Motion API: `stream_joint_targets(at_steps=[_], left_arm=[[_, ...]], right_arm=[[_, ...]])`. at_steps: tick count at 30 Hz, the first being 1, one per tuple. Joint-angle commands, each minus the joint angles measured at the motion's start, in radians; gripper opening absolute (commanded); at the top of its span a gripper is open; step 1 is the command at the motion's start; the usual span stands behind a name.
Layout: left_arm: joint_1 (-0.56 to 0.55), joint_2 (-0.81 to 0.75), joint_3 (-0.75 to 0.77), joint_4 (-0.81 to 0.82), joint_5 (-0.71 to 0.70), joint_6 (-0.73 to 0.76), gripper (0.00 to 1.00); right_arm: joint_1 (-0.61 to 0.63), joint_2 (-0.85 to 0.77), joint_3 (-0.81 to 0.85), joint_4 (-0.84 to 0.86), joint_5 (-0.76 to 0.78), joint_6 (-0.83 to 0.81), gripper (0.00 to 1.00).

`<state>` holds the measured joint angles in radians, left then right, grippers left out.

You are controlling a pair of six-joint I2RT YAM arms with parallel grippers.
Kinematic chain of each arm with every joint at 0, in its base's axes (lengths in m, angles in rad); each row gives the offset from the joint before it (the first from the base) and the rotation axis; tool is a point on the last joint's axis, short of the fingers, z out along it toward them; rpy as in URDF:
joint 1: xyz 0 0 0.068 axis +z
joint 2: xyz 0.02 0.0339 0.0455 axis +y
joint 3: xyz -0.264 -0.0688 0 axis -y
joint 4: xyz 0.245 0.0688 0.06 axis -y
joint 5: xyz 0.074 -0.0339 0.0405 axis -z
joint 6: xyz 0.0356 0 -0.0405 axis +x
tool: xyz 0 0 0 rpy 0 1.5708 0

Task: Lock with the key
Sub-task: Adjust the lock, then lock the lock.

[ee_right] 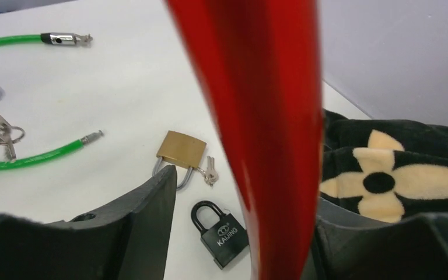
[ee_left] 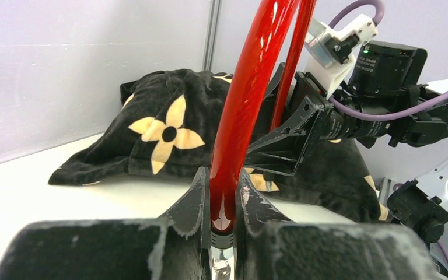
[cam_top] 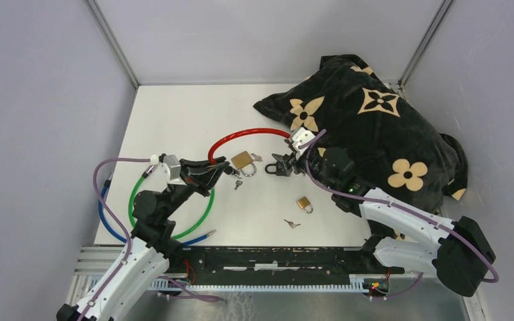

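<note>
The cable's tip has to stay free to go into the lock, so I need to grab the red cable near its loose end [ee_right: 284,244] with my right gripper next.
A red cable lock [cam_top: 241,136] arcs over the table between my two grippers. My left gripper [cam_top: 225,171] is shut on one end of it; in the left wrist view the fingers [ee_left: 193,198] pinch the red cable [ee_left: 233,146] just above its dark metal collar. A bunch of keys [cam_top: 237,184] hangs under that end. My right gripper [cam_top: 289,159] stands open around the other part of the cable [ee_right: 268,146], which lies against the right finger with a clear gap on the left.
Below the right gripper lie a black padlock [ee_right: 221,233] and a brass padlock [ee_right: 181,150] with keys [ee_right: 209,172]. A smaller brass padlock [cam_top: 303,204] and a loose key [cam_top: 292,223] lie nearer. Green cable [cam_top: 174,207] and blue cable [cam_top: 107,214] at left. A black flowered blanket [cam_top: 375,127] fills the back right.
</note>
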<state>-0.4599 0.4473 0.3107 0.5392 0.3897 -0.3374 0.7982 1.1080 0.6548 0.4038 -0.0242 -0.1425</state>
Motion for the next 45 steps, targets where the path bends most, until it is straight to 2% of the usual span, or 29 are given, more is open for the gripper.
stream_joint_targets(at_steps=[1,6,12,18,24,25,27,28,33,44,45], left_arm=[[0.019,-0.022,0.004,0.110,-0.035,-0.026,0.02],[0.036,-0.022,-0.001,0.104,-0.033,-0.036,0.02],[0.046,-0.026,-0.007,0.107,-0.035,-0.035,0.02],[0.049,-0.024,-0.013,0.112,-0.036,-0.043,0.02],[0.057,-0.022,-0.007,0.094,-0.059,-0.060,0.02],[0.058,-0.022,-0.007,0.088,-0.070,-0.065,0.02],[0.059,-0.017,-0.008,0.077,-0.088,-0.074,0.02],[0.060,-0.016,-0.010,0.070,-0.097,-0.080,0.02],[0.065,-0.014,-0.015,0.075,-0.098,-0.101,0.02],[0.072,-0.005,-0.005,0.073,-0.087,-0.114,0.02],[0.074,-0.007,-0.005,0.075,-0.081,-0.118,0.02]], right_arm=[[-0.054,-0.014,-0.023,0.066,-0.132,0.009,0.63],[-0.098,-0.036,-0.002,-0.042,-0.195,-0.042,0.74],[-0.155,-0.063,0.031,-0.171,-0.241,-0.111,0.79],[-0.188,-0.065,0.058,-0.244,-0.282,-0.152,0.79],[-0.190,-0.110,0.035,-0.271,-0.255,-0.136,0.79],[-0.190,-0.118,0.032,-0.274,-0.255,-0.130,0.80],[-0.189,-0.128,0.034,-0.292,-0.254,-0.118,0.98],[-0.191,-0.131,0.030,-0.298,-0.250,-0.113,0.98],[-0.191,-0.146,-0.034,-0.215,-0.275,-0.058,0.96],[-0.190,-0.102,-0.058,-0.128,-0.235,-0.018,0.69],[-0.189,-0.098,-0.057,-0.123,-0.234,-0.013,0.65]])
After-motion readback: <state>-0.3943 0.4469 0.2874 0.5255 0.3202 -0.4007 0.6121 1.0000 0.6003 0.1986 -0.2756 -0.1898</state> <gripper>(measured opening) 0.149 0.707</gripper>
